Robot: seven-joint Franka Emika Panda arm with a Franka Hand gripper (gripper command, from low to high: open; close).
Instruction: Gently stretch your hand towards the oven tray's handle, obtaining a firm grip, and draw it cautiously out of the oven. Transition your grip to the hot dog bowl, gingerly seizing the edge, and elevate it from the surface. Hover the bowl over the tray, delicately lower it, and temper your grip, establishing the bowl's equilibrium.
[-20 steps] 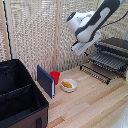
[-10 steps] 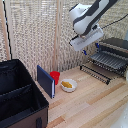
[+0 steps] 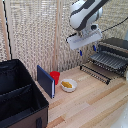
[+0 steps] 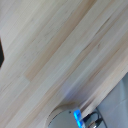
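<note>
The yellow-orange piece lies loose inside the hot dog bowl, so the robot's gripper should next grab the bowl by its thin white edge (image 3: pixel 73 86) to keep it level.
The oven (image 3: pixel 118 49) stands at the exterior view's right. Its dark wire tray (image 3: pixel 106 64) is pulled out in front of it, with the thin handle bar (image 3: pixel 95 74) along the front edge. The white hot dog bowl (image 3: pixel 68 85) with a yellow-orange piece inside sits on the wooden table, to the exterior view's left of the tray. My gripper (image 3: pixel 87 50) hangs in the air above the tray's near end, with its blue-tipped fingers (image 3: pixel 80 52) apart and empty. The wrist view is blurred and shows mostly bare wood.
A red cup (image 3: pixel 55 76) and an upright blue panel (image 3: pixel 45 80) stand just beside the bowl. A large black bin (image 3: pixel 19 99) fills the exterior view's left. A reed screen (image 3: pixel 40 35) backs the table. A grey round object with a blue light (image 4: pixel 75 116) shows in the wrist view.
My arm has swung and turned in the air and now hangs about as high as before. The tray, the bowl and the cup have not moved.
</note>
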